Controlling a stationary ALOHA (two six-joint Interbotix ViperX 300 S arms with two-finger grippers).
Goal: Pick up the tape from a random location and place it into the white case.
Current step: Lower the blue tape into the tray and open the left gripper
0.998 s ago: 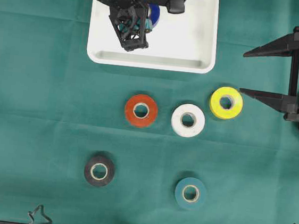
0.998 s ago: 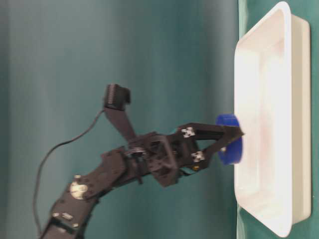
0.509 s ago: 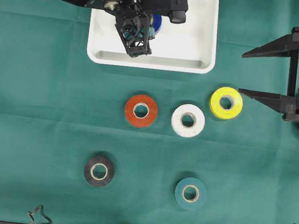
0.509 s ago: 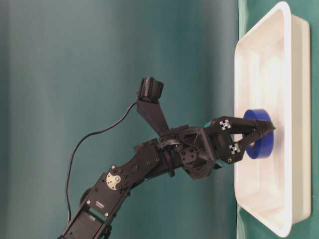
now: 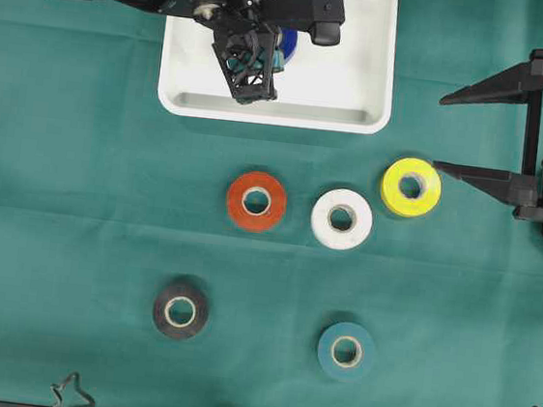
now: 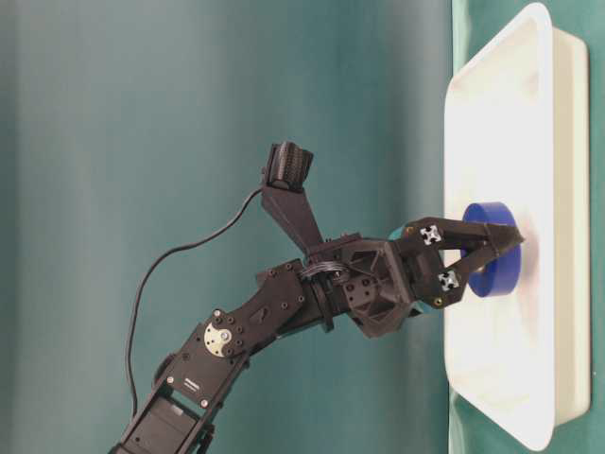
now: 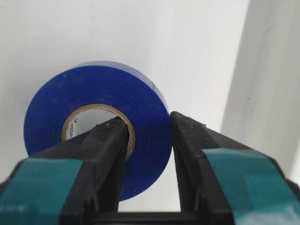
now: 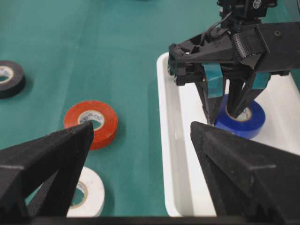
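The blue tape's lower edge [image 7: 136, 190] rests on the white case's bottom inside the case's rim and would stay, so my left gripper needs to open.
The blue tape [image 5: 288, 41] rests on the floor of the white case [image 5: 360, 96], in its left half. My left gripper [image 5: 279, 53] is shut on the roll's wall. In the left wrist view one finger [image 7: 105, 140] sits inside the blue tape's [image 7: 93, 91] core and the other [image 7: 187, 140] presses its outer face. The table-level view shows the left gripper [image 6: 506, 251] holding the tape [image 6: 499, 274] against the case's bottom [image 6: 510, 113]. My right gripper [image 5: 441, 132] hangs open at the right edge, holding nothing, just right of a yellow roll [image 5: 410, 187].
Loose rolls lie on the green cloth: red [image 5: 256, 201], white [image 5: 342, 219], black [image 5: 180, 312] and teal [image 5: 346, 351]. The left arm stretches across the top left. The case's raised rim [image 8: 171, 140] stands between the rolls and the blue tape [image 8: 243, 125].
The left gripper has carried the blue tape down into the case until it meets the floor, and has hardly moved in the last half second. The right arm stayed still.
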